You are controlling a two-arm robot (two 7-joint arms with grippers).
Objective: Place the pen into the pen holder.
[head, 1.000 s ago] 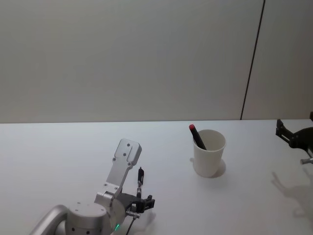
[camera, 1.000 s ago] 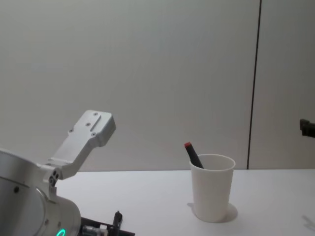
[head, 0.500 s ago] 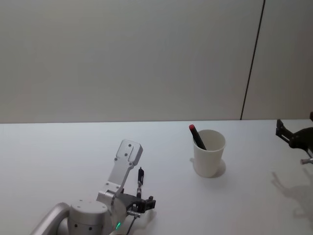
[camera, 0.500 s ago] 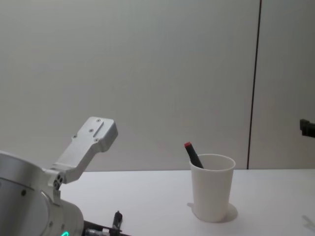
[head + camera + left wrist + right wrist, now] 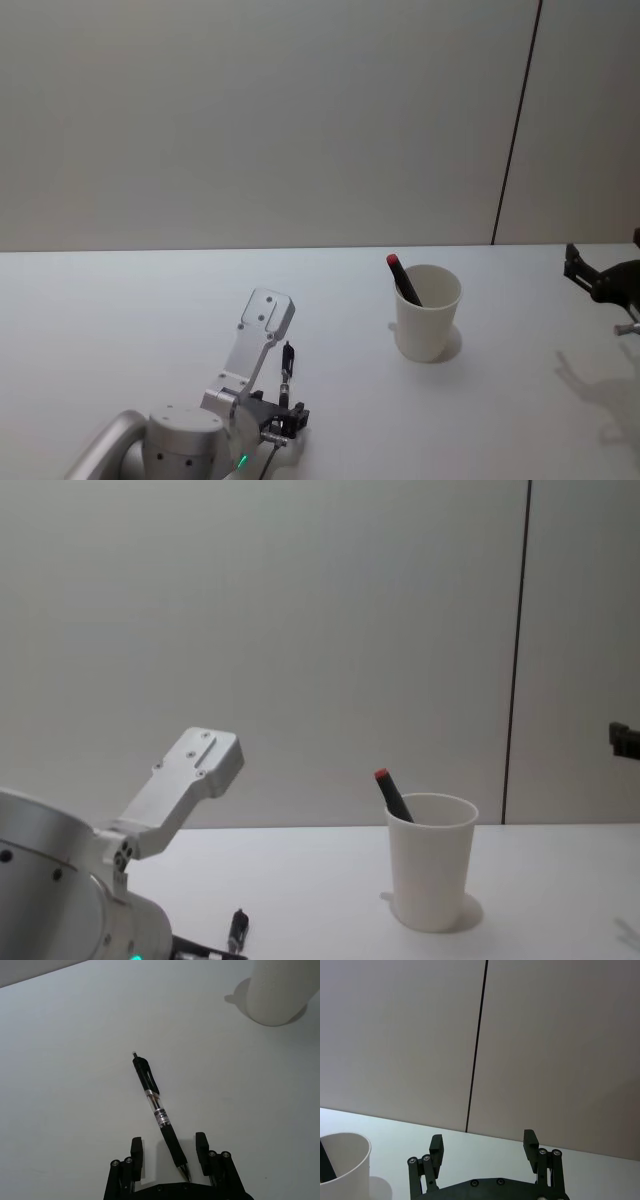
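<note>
My left gripper is to grab the black pen by its writing end [image 5: 176, 1152] next, and then hold the pen out to my right gripper.
A black pen [image 5: 152, 1100] lies flat on the white table [image 5: 120, 320], seen also as the pen [image 5: 287, 360] in the head view and the pen [image 5: 237, 930] in the chest view. My left gripper [image 5: 168, 1144] is open, low over the table, its two fingers standing either side of the pen's writing end. From the head the left gripper [image 5: 283, 416] is at the near left. The pen holder [image 5: 428, 312], a white paper cup, stands upright to the right; the pen holder [image 5: 432, 860] contains a black marker with a red cap [image 5: 397, 270]. My right gripper [image 5: 483, 1141] is open, held in the air at the far right.
The right gripper [image 5: 600, 280] hovers beyond the cup at the table's right edge. A plain wall with a dark vertical seam [image 5: 515, 120] rises behind the table. Bare tabletop lies between the pen and the cup [image 5: 277, 992].
My left arm has shifted slightly forward and down, bringing its gripper closer around the pen's end. The pen, the cup and the right gripper have stayed put.
</note>
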